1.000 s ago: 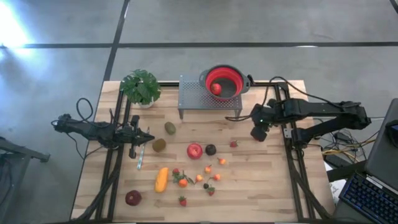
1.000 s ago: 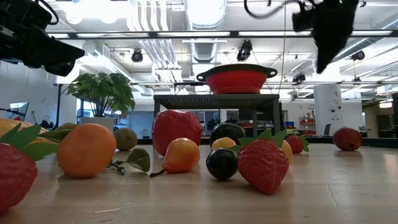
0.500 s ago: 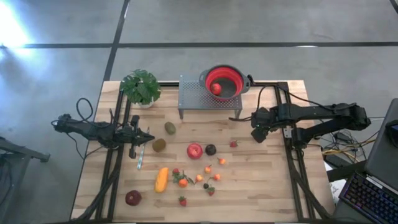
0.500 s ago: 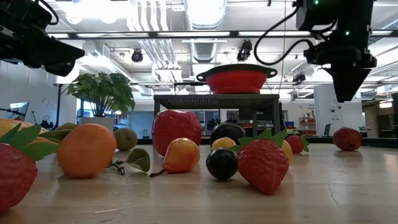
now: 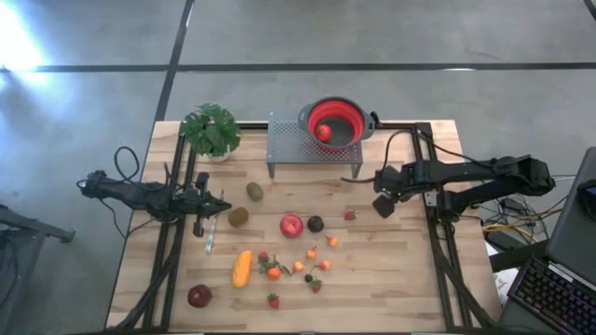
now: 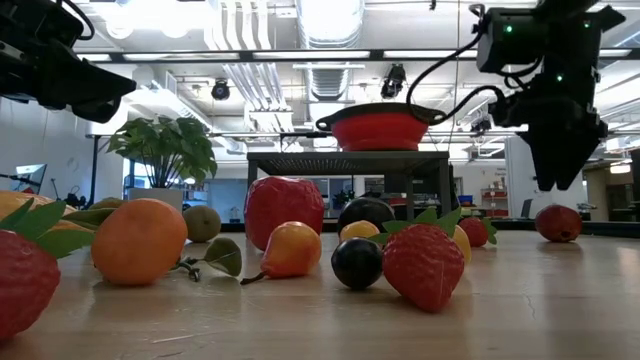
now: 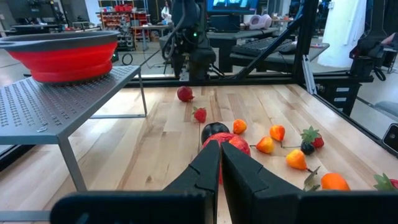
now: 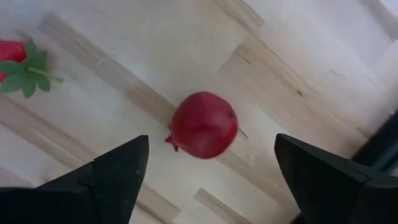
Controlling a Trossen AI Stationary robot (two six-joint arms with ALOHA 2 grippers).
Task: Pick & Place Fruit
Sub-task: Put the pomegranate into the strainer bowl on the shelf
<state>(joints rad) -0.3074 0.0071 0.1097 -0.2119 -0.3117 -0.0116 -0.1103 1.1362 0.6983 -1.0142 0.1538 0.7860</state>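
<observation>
Bare wood shows between my fingers and the fruit below in the right wrist view. My right gripper needs to go lower before it closes on the dark-red round fruit.
My right gripper hangs open just above a dark-red round fruit that lies on the table's right part. Its fingers point down and stand on either side of the fruit without touching it. The low view shows that gripper above the same fruit. More fruit lies mid-table: a red apple, a dark plum, two kiwis, a long orange piece, strawberries and orange bits. My left gripper waits shut at the left, touching nothing.
A red colander with one red fruit in it stands on a grey perforated stand at the far middle. A potted plant stands at the far left. A strawberry lies just left of my right gripper.
My right gripper has come down toward the dark-red round fruit on the right and shifted slightly toward the table's front. Its fingers have spread apart. The fruit has not moved.
</observation>
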